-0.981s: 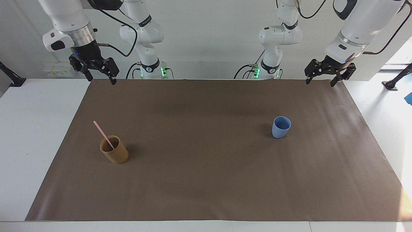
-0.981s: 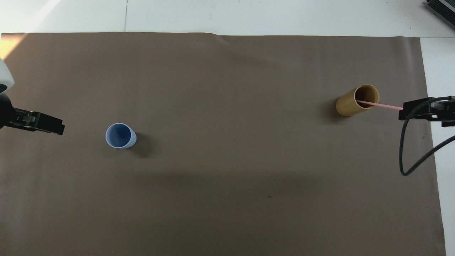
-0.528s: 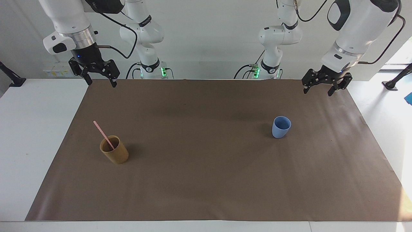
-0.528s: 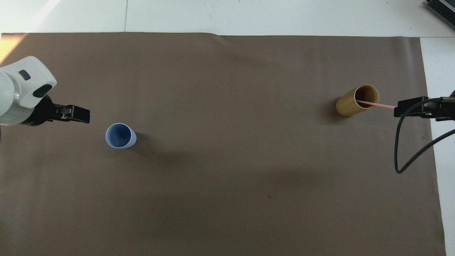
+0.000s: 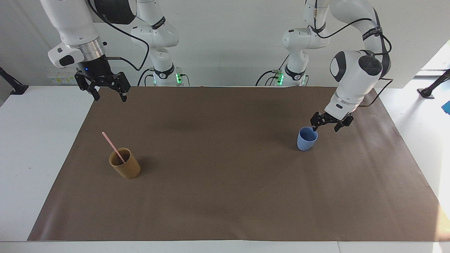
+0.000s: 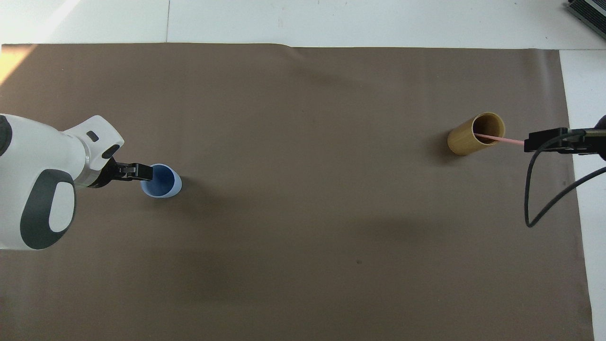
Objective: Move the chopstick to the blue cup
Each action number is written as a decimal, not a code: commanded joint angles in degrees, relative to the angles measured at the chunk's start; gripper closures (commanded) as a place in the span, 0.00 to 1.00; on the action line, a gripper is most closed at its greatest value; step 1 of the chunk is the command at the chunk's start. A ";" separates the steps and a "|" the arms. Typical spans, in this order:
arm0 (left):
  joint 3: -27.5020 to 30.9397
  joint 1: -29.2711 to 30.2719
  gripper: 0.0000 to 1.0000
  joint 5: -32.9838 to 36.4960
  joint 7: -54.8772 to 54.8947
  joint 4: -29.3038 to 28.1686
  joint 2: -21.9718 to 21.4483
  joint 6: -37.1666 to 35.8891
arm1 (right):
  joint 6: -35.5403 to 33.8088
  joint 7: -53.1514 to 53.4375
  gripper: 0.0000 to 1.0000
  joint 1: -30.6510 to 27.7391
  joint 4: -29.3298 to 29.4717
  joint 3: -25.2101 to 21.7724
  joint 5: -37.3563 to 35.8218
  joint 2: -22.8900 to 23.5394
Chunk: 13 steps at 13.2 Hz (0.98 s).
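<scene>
The blue cup needs to come to where the chopstick [image 6: 507,140] can go in, so my left gripper should next grip the blue cup by its rim [image 6: 154,166].
The pale pink chopstick [image 5: 111,146] stands slanted in the tan-brown cup [image 5: 126,164] toward the right arm's end of the mat; it also shows in the overhead view [image 6: 499,139]. The light-blue cup [image 5: 307,140] stands upright toward the left arm's end and looks empty in the overhead view [image 6: 162,182]. My left gripper [image 5: 327,126] is open and low beside the blue cup, with one fingertip [image 5: 315,127] at its rim. My right gripper [image 5: 108,95] is open and high in the air; in the overhead view [image 6: 544,142] it covers the chopstick's upper end.
A brown mat [image 5: 225,196] covers most of the white table [image 5: 35,140]. The right arm's black cable [image 6: 532,208] hangs over the mat's edge. The tan-brown cup also shows in the overhead view [image 6: 466,139].
My left gripper has come down and in from the mat's corner to the blue cup's rim. My right gripper has dropped slightly and shifted a little toward the chopstick. The cups and chopstick have not moved.
</scene>
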 commanded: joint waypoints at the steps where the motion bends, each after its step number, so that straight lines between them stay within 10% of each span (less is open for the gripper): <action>1: 0.60 -1.23 0.00 -0.53 -1.65 -1.35 1.19 2.79 | 4.21 -3.77 0.00 -2.62 -3.55 0.30 3.03 0.04; 3: 0.60 -1.14 0.51 -0.53 -1.30 -1.79 2.42 5.07 | 8.60 -7.71 0.00 -4.99 -7.41 0.21 6.64 0.40; 4: 0.68 -1.14 0.92 -0.53 -0.87 -1.79 2.51 5.08 | 10.80 -10.08 0.00 -5.87 -8.99 0.21 6.74 0.75; 10: 0.68 -1.84 1.00 -0.27 -0.24 0.93 3.12 3.25 | 16.27 -19.15 0.00 -11.24 -12.35 0.21 13.76 5.23; 13: 0.60 -5.78 1.00 0.26 -5.39 10.12 2.60 -7.54 | 16.97 -19.68 0.51 -11.68 -12.44 0.13 17.43 6.37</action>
